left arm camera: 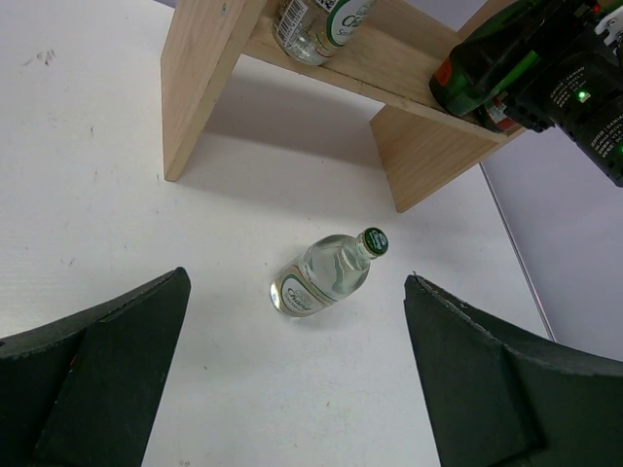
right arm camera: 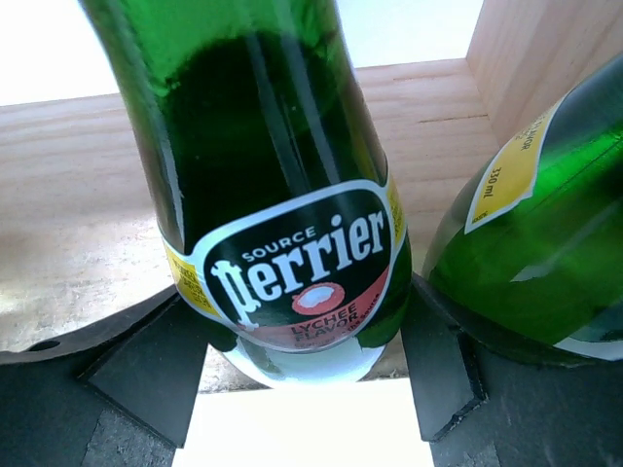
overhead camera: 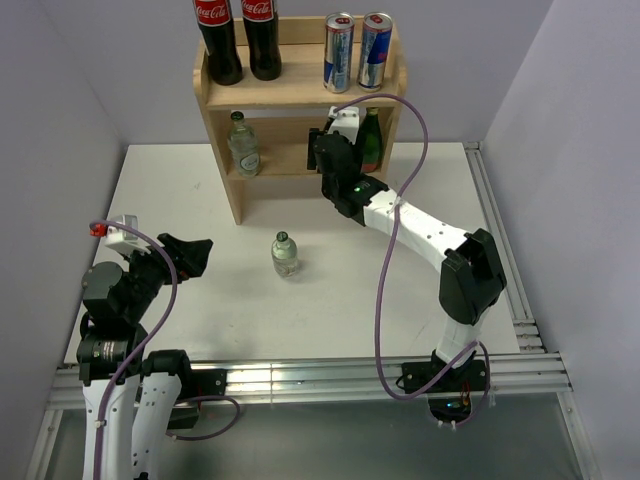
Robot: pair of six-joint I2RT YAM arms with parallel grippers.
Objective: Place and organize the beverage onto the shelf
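Observation:
The second green bottle's base is on the shelf's lower level inside that level's front edge and the bottle would stay upright, so my right gripper opens next.
The wooden shelf (overhead camera: 300,92) stands at the back. Two silver-blue-red cans (overhead camera: 357,52) stand on its top tier. On the lower tier are a clear green-capped bottle (overhead camera: 243,145) at the left and a green bottle (overhead camera: 372,140) at the right. My right gripper (overhead camera: 328,150) reaches into the lower tier and is shut on a second green bottle (right arm camera: 282,146), upright near the tier's front edge, close beside the first (right arm camera: 535,263). Another clear bottle (overhead camera: 285,255) stands on the table. My left gripper (overhead camera: 198,252) is open, just left of it (left arm camera: 326,277).
Two tall cola bottles (overhead camera: 238,40) stand on the top tier's left half. The shelf's solid side panels (left arm camera: 200,78) reach down to the white table. Grey walls close in both sides. A purple cable (overhead camera: 385,270) loops over the right arm.

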